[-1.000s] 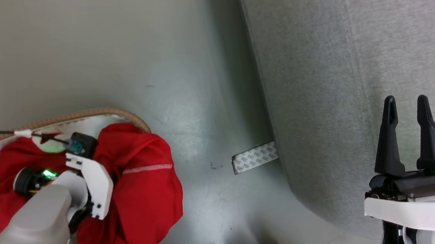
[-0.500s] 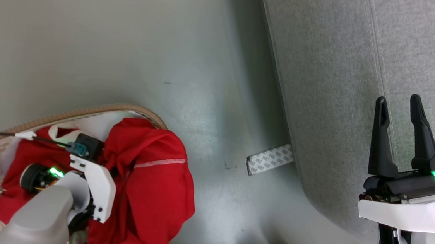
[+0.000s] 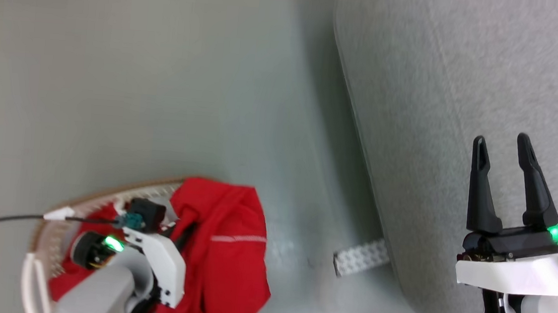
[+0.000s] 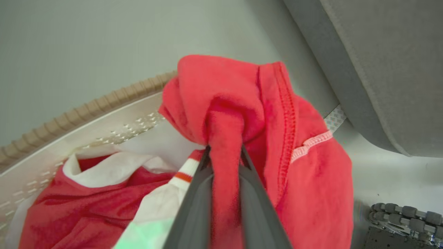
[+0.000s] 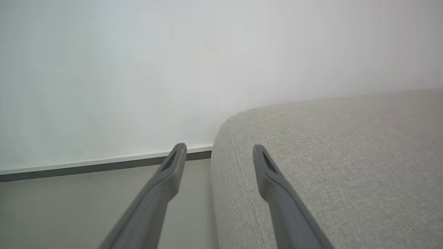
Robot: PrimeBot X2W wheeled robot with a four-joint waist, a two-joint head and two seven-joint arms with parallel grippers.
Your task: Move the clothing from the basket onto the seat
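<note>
The red garment needs to go onto the seat, so my right gripper will next grab it by its bunched fold [image 4: 225, 124] beside the stitched hem.
A plain red piece of the clothing [image 4: 311, 180] with pale stitching hangs bunched over the basket's tan rim [image 4: 86, 107]. My left gripper [image 4: 225, 150] is shut on a fold of it. A second red garment [image 4: 69, 211] with a white band lies inside the cream basket. In the head view the basket [image 3: 106, 195] is at the lower left, with the red clothing [image 3: 231, 257] draped over its right side and my left gripper's fingers hidden in the fabric. My right gripper [image 3: 501, 144] is open and holds nothing, above the grey seat [image 3: 465, 66].
Grey floor lies between the basket and the seat. A strip of patterned tape [image 3: 360, 257] sticks out at the seat's base. The right wrist view shows the seat's rounded corner [image 5: 328, 166], a white wall and a baseboard [image 5: 104, 162]. A wheel of my base [image 4: 398, 221] is nearby.
My left gripper has shut on a fold of the plain red garment. The head camera has shifted, sliding the whole picture. The right gripper stays open.
</note>
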